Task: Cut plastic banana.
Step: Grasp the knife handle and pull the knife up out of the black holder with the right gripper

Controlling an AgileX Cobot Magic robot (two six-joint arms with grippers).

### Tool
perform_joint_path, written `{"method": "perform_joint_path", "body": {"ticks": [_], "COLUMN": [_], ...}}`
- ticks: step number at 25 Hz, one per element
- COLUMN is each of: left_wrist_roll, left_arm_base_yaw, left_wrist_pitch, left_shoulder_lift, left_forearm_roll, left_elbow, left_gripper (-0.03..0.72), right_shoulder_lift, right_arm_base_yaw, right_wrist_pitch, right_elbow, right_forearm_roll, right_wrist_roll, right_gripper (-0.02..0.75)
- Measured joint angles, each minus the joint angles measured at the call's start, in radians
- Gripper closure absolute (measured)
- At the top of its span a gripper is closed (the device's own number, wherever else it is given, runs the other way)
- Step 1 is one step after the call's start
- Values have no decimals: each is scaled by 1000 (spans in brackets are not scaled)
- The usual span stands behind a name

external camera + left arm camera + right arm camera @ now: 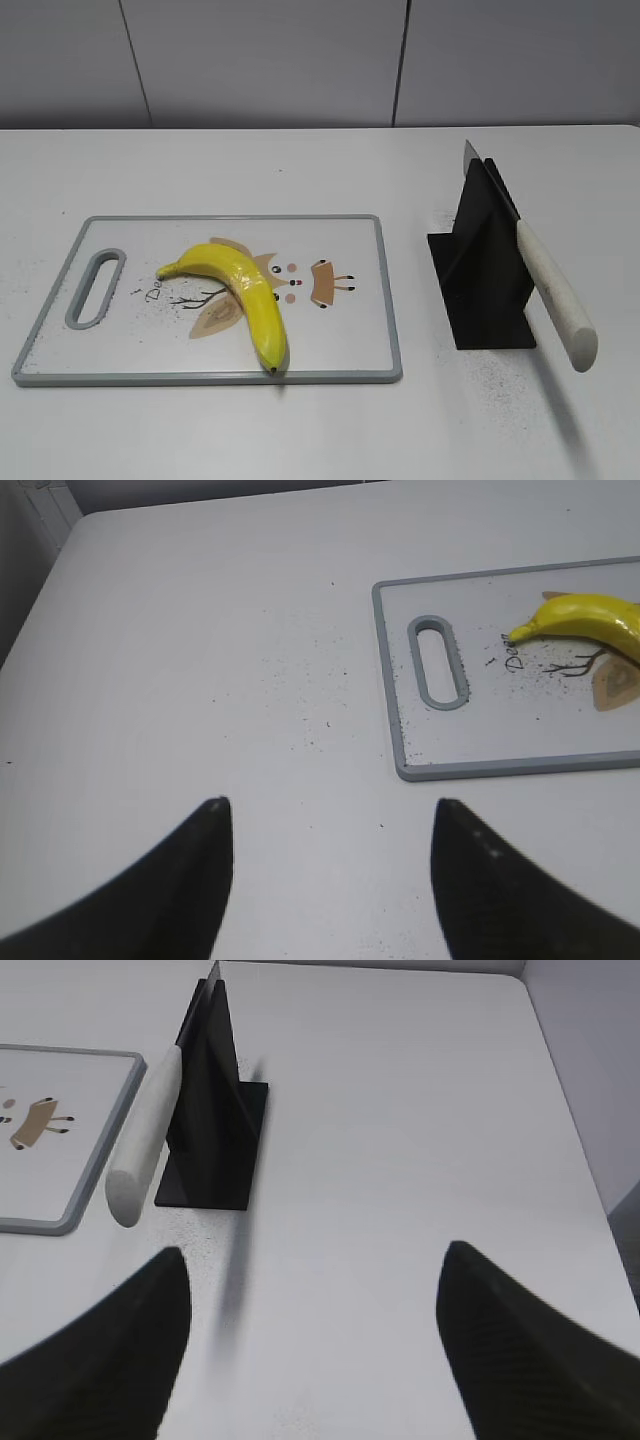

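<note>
My right gripper is to grab the knife by its white handle (556,295) next, so that it can cut the plastic banana (245,292).
A yellow plastic banana (245,292) lies whole on a white cutting board with a grey rim (386,300). It also shows at the right edge of the left wrist view (590,622). A knife with a white handle (556,295) rests in a black stand (482,270), handle toward the front; it also shows in the right wrist view (145,1140). My left gripper (330,810) is open and empty over bare table left of the board. My right gripper (315,1255) is open and empty, in front of and to the right of the stand. Neither gripper shows in the exterior view.
The white table carries fine dark specks around the board (400,680) and stand (210,1120). The table's right edge (575,1140) and left edge (40,590) are near. A grey wall stands behind.
</note>
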Motion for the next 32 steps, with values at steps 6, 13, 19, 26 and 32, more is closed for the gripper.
{"method": "perform_joint_path", "body": {"ticks": [6, 13, 19, 26, 32], "left_wrist_roll": [0, 0, -1, -2, -2], "left_arm_base_yaw": [0, 0, 0, 0, 0], "left_wrist_pitch": [0, 0, 0, 0, 0], "left_shoulder_lift": [0, 0, 0, 0, 0], "left_forearm_roll": [0, 0, 0, 0, 0], "left_elbow": [0, 0, 0, 0, 0], "left_gripper": [103, 103, 103, 103, 103], "right_shoulder_lift": [186, 468, 716, 967, 1141], "right_arm_base_yaw": [0, 0, 0, 44, 117], "right_wrist_pitch": [-6, -1, 88, 136, 139], "right_elbow": [-53, -154, -255, -378, -474], "right_forearm_roll": [0, 6, 33, 65, 85], "right_wrist_roll": [0, 42, 53, 54, 55], "right_gripper": [159, 159, 159, 159, 159]}}
